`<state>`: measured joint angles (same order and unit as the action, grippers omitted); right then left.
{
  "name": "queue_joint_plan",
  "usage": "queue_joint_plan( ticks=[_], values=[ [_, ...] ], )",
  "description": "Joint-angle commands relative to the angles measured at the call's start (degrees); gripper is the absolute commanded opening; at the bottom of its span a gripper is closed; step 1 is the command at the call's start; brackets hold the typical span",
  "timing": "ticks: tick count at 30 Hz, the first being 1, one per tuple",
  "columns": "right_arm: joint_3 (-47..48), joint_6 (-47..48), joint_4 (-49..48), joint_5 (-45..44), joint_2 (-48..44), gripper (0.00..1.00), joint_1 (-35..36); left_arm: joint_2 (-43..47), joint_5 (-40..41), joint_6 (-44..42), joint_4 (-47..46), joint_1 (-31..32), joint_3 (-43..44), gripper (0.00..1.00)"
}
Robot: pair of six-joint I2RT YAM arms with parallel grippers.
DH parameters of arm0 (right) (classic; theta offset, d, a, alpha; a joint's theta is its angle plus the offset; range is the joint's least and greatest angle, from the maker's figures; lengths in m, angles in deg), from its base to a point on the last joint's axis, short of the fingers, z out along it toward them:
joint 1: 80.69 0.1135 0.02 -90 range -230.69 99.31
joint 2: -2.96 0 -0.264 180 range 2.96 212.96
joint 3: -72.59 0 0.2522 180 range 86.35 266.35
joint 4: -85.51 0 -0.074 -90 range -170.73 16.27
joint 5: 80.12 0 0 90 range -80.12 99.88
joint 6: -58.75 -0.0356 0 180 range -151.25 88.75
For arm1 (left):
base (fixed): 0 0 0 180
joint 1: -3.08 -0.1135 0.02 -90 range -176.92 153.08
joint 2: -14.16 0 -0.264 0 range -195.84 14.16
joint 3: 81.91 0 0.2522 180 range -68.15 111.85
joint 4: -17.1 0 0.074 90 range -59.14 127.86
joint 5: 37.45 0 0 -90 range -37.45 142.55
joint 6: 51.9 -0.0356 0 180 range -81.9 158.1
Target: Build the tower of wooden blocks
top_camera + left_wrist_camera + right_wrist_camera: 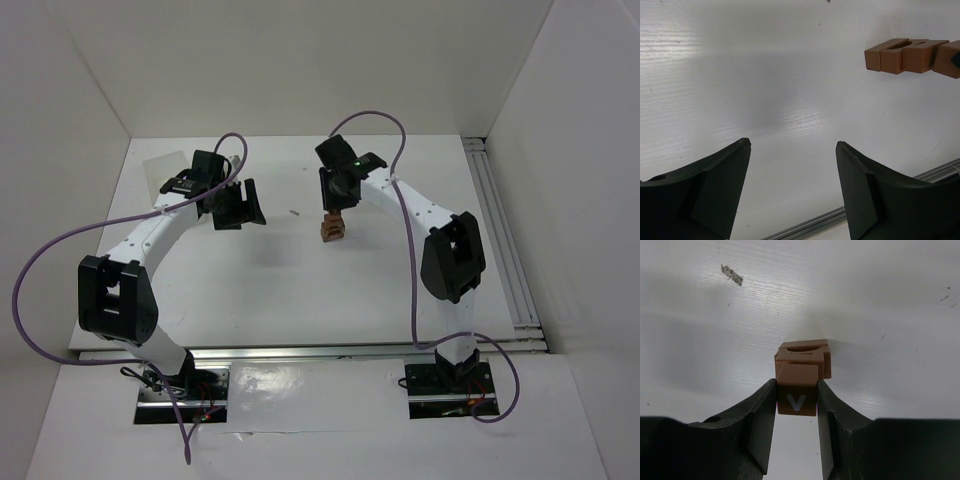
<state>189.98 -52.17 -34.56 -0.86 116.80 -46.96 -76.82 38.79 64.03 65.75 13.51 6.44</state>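
Observation:
The wooden cube's lower edge is right at the tower's top block, where the cube would rest, so my right gripper opens next.
The tower is a small stack of reddish-brown wood blocks at the middle of the white table. It also shows in the left wrist view and in the right wrist view. My right gripper stands right over it. In the right wrist view, the right gripper is shut on a wooden cube marked "V", held at the top of the stack. I cannot tell whether the cube rests on it. My left gripper is open and empty, left of the tower and apart from it.
A tiny dark sliver lies on the table between the grippers and shows in the right wrist view. Metal rails run along the table's right edge and front edge. White walls enclose the table.

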Motion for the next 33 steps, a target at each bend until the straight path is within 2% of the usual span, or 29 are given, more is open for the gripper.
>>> queue_joint_plan(
  ticks=[1,8,13,18,19,21,24,27,31,33],
  values=[
    [2.4,0.1,1.4,-0.4,0.5,0.39,0.6,2.1,-0.3,0.9,-0.1,0.3,0.2,0.81],
    [2.4,0.1,1.4,-0.4,1.1,0.39,0.6,2.1,-0.3,0.3,-0.1,0.3,0.2,0.81],
    [2.4,0.1,1.4,-0.4,1.1,0.47,0.6,2.1,-0.3,0.3,-0.1,0.3,0.2,0.81],
    [2.4,0.1,1.4,-0.4,1.1,0.67,0.6,1.6,-0.3,0.3,-0.1,0.3,0.2,0.81],
    [3.1,0.1,1.4,-0.4,1.1,0.75,0.6,1.6,-0.3,0.3,-0.1,0.3,0.2,0.81],
    [3.9,0.1,1.4,-0.4,1.1,0.83,0.6,1.6,-0.3,0.3,-0.1,0.3,0.2,0.81],
    [6.0,0.1,1.4,-3.4,-1.1,0.93,0.6,1.6,-0.3,0.3,-0.1,0.3,0.2,0.81],
    [3.5,-1.0,-2.9,-10.7,-6.2,1.0,0.6,2.1,-0.3,0.3,-0.1,0.3,0.2,0.81],
    [-8.9,-5.5,-10.7,-25.4,-19.9,1.0,-0.5,2.8,-0.3,0.3,-0.1,0.3,0.7,0.81],
    [-16.7,-7.4,-12.3,-28.4,-24.2,1.0,-2.1,4.0,-0.3,0.3,-0.1,0.3,0.7,0.81]
  ],
)
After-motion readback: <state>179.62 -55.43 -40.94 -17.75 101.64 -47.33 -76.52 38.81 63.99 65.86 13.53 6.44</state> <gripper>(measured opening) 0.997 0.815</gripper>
